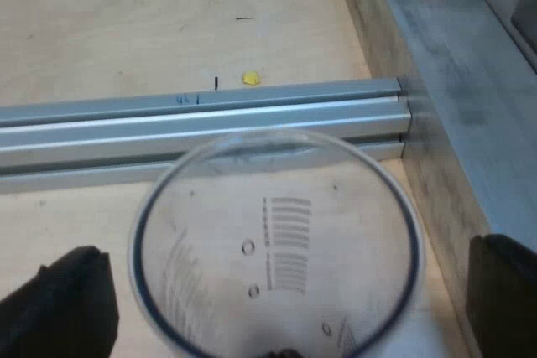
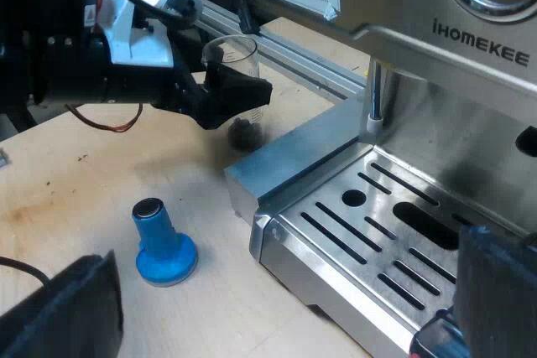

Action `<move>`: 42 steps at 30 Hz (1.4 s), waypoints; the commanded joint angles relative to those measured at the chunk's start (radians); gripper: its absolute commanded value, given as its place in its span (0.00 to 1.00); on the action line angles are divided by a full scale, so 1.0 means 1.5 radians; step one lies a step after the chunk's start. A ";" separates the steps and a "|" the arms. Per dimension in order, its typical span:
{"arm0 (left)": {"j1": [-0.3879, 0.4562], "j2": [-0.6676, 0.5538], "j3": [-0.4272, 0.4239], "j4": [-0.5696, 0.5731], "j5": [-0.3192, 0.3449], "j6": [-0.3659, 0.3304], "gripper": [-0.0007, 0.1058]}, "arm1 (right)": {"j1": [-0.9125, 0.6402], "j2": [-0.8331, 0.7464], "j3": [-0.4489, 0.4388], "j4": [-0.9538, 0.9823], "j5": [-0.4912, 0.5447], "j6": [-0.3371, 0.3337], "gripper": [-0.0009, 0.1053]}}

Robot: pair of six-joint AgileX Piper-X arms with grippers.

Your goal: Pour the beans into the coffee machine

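Observation:
I will pour the beans from the measuring glass, so my left gripper will grab it by its side [image 1: 180,281] and leave the measuring glass's open rim [image 1: 273,135] free.
A clear measuring glass [image 1: 277,241] with printed scale marks stands on the wooden table beside an aluminium rail. My left gripper [image 1: 285,291] is open around it, one black finger on each side and a gap to the glass on both. In the right wrist view the left gripper [image 2: 231,94] sits at the measuring glass [image 2: 235,56], and something dark lies at the glass's bottom. The espresso machine [image 2: 470,31] rises close by. My right gripper [image 2: 277,316] is open and holds nothing, hovering at the edge of the machine's drip tray [image 2: 377,232].
A blue tamper [image 2: 162,245] stands upright on the table near the drip tray's corner. An aluminium rail [image 1: 201,119] runs just beyond the glass and meets a grey metal block [image 2: 294,157] beside the machine. A small yellow speck [image 1: 251,78] lies past the rail.

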 commanded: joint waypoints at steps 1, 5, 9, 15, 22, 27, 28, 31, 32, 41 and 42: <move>-0.003 0.000 -0.004 -0.014 -0.004 -0.006 0.80 | 0.001 -0.002 -0.001 -0.009 0.000 -0.003 0.77; -0.003 0.000 -0.004 -0.012 -0.004 -0.006 0.64 | 0.001 -0.002 -0.001 -0.009 0.000 -0.003 0.77; -0.003 0.000 -0.004 -0.013 -0.004 -0.006 0.40 | 0.001 -0.002 -0.001 -0.009 0.000 -0.003 0.77; -0.003 -0.014 -0.004 -0.009 -0.002 -0.006 0.09 | 0.001 -0.002 -0.001 -0.009 0.000 -0.003 0.77; -0.003 -0.084 -0.004 0.003 -0.002 -0.018 0.02 | 0.001 -0.002 -0.001 -0.009 0.000 -0.003 0.77; -0.003 -0.178 -0.004 0.113 -0.002 -0.027 0.02 | 0.001 -0.002 -0.001 -0.009 0.000 -0.003 0.77; -0.003 -0.199 -0.004 0.152 -0.002 -0.029 0.02 | 0.001 -0.002 -0.001 -0.009 0.000 -0.004 0.77; -0.003 -0.262 -0.004 0.229 -0.002 -0.029 0.02 | 0.001 -0.002 -0.001 -0.009 0.000 -0.004 0.77; -0.003 -0.270 -0.004 0.241 -0.002 -0.029 0.02 | 0.001 -0.002 -0.001 -0.009 0.000 -0.004 0.77; -0.003 -0.440 -0.039 0.438 -0.002 -0.029 0.02 | 0.001 -0.002 -0.001 -0.033 0.000 -0.004 0.77; -0.003 -0.447 -0.044 0.448 -0.002 -0.029 0.02 | 0.001 -0.002 -0.001 -0.047 0.000 -0.004 0.77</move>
